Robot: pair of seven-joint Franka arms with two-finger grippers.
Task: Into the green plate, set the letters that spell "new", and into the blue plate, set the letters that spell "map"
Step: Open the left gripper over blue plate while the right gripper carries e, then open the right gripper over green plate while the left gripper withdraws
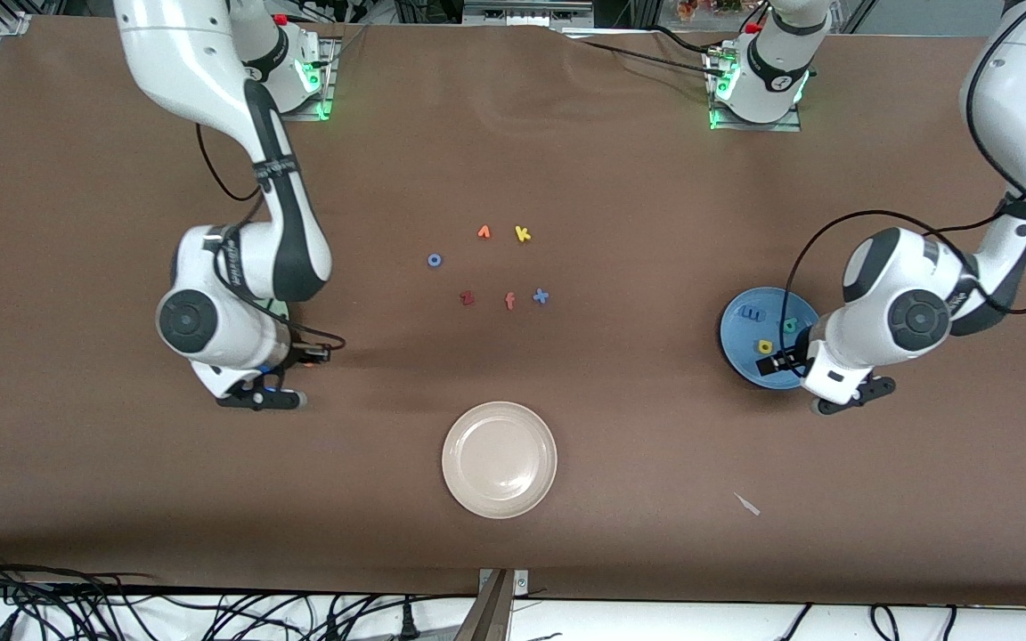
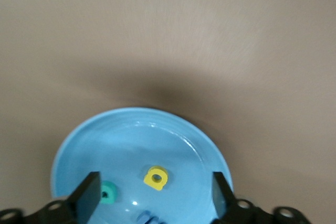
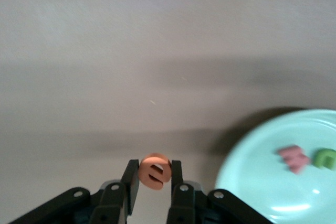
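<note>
I need to move the e toward the plate before my right gripper lets go of it. The orange e (image 3: 155,170) is still hanging short of the green plate's rim (image 3: 222,171).
The blue plate (image 1: 738,343) (image 2: 126,135) lies toward the left arm's end of the table. In it lie the yellow a (image 1: 764,346) (image 2: 156,178), the teal p (image 1: 790,326) (image 2: 107,192) and the blue m (image 1: 751,313) (image 2: 147,217). My left gripper (image 1: 771,363) (image 2: 155,195) hangs open over that plate, holding nothing. My right gripper (image 1: 313,354) (image 3: 155,174) is shut on the orange e (image 3: 155,171), above bare table just beside the green plate (image 3: 273,182). The salmon w (image 3: 293,158) and green n (image 3: 325,158) lie in that plate. In the front view the right arm hides nearly all of it.
A cream-white plate (image 1: 500,458) sits near the front camera at the table's middle. Loose letters lie mid-table: an orange v-like one (image 1: 484,232), yellow k (image 1: 523,234), blue o (image 1: 434,260), dark red z (image 1: 467,298), salmon f (image 1: 509,301), blue x (image 1: 541,296). A white scrap (image 1: 747,504) lies nearer the camera.
</note>
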